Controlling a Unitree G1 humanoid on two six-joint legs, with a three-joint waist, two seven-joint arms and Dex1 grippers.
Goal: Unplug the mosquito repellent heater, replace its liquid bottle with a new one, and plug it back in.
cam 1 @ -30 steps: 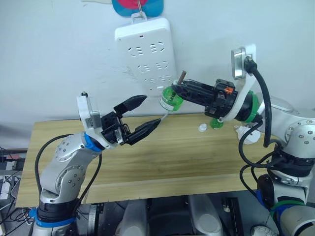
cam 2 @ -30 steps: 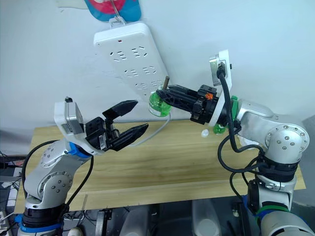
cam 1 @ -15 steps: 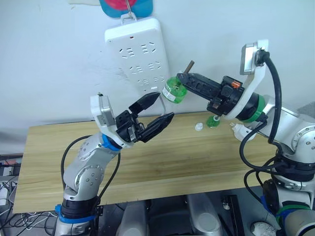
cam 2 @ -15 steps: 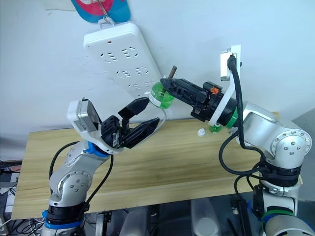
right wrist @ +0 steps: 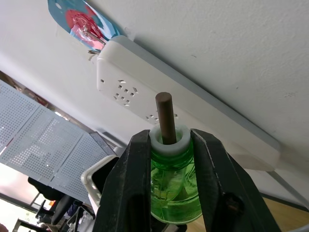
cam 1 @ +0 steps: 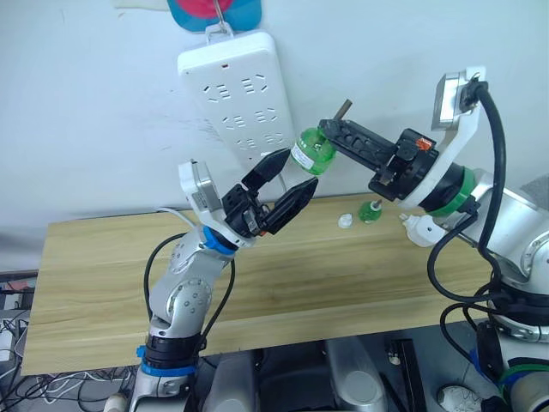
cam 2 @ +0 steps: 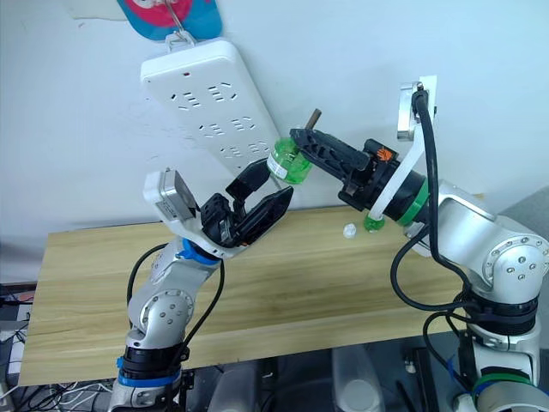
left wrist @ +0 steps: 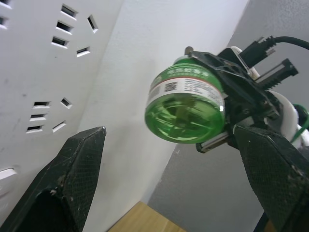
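Observation:
The green bottle's neck with the wick needs to stay free to enter the heater, so my left gripper needs to grab the green bottle by its round body (cam 1: 312, 153) next.
My right gripper (cam 1: 326, 139) is shut on the neck of a green liquid bottle (cam 1: 314, 154), held in the air just right of the power strip with its brown wick (cam 1: 341, 107) pointing up and right. The right wrist view shows both fingers (right wrist: 135, 164) clamping the bottle's white collar (right wrist: 169, 137). My left gripper (cam 1: 296, 172) is open just below and left of the bottle's base (left wrist: 186, 108), apart from it. A small white rounded piece (cam 1: 420, 228), probably the mosquito repellent heater, lies on the table behind my right forearm, mostly hidden.
A long white power strip (cam 1: 240, 90) hangs tilted on the wall from a hook under a blue and red item (cam 1: 214, 10). A small white cap (cam 1: 345, 222) and a second small green bottle (cam 1: 369, 210) lie on the wooden table (cam 1: 343, 275) near its back edge.
My left arm has risen and swung right, bringing its open gripper up close under the bottle. The right gripper has lifted the bottle slightly up and right. The camera has also shifted.

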